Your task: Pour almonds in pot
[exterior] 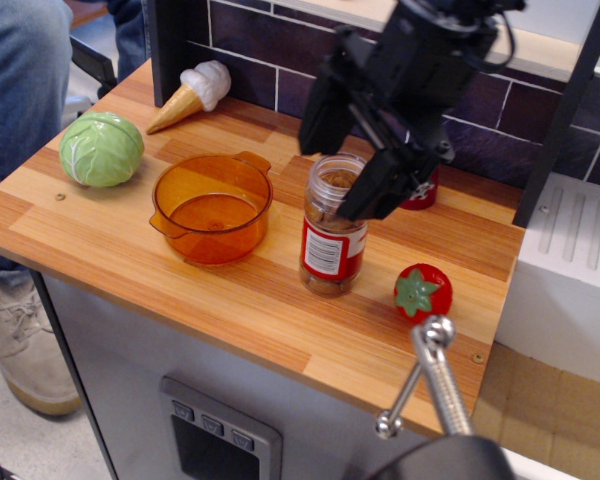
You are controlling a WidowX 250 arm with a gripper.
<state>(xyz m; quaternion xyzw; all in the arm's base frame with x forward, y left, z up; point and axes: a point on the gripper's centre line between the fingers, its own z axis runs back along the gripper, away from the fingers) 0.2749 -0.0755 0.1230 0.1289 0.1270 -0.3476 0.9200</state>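
I should next grab the jar by its middle (333,226) with my gripper, so that the jar's opening stays free to pour almonds into the pot (211,207).
The almonds (332,212) show as brown nuts in a clear, uncapped jar with a red-and-white label (329,252), standing upright at the middle of the wooden counter. The translucent orange pot (211,207) sits empty to the jar's left, apart from it. My black gripper (342,155) hangs open just above and behind the jar's mouth, one finger (321,112) on the left and the other (380,183) on the right by the rim. It holds nothing.
A green cabbage (101,149) lies at the left, a toy ice-cream cone (189,93) at the back. A red dome cap (426,188) is partly hidden behind my gripper. A toy strawberry (421,291) sits right of the jar. A metal handle (429,379) juts up in front.
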